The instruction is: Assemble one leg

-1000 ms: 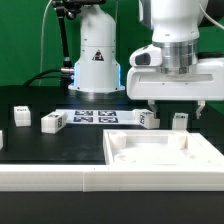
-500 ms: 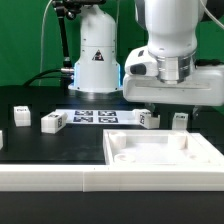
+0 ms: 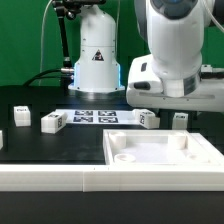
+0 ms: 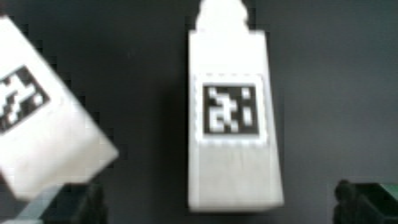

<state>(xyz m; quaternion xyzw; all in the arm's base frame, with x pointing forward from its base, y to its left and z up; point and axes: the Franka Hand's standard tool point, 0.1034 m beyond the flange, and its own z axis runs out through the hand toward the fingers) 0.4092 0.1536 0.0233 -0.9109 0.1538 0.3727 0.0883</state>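
Note:
The leg's narrow peg should stay free for the white panel's corner socket, so my gripper should next grab the leg by its tagged body (image 4: 233, 140).
In the wrist view a leg (image 4: 231, 110), a white upright block with a black-and-white tag, lies on the dark table right under my gripper (image 4: 221, 205). The gripper is open, with its dark fingertips (image 4: 71, 205) wide apart on either side of the leg's near end and not touching it. In the exterior view the gripper (image 3: 175, 97) hangs above two legs, one (image 3: 148, 118) beside the marker board's end and one (image 3: 181, 120) further to the view's right. Its fingertips cannot be made out there.
The marker board (image 3: 95, 116) lies mid-table. Two more legs (image 3: 52, 121) (image 3: 20, 115) stand at the exterior view's left. The wide white panel (image 3: 165, 150) with corner sockets lies in front. A white tagged piece (image 4: 45, 100) is cut off beside the leg.
The arm's hand appears lower in the exterior view and more tilted than a second ago. The legs, marker board and panel have not moved.

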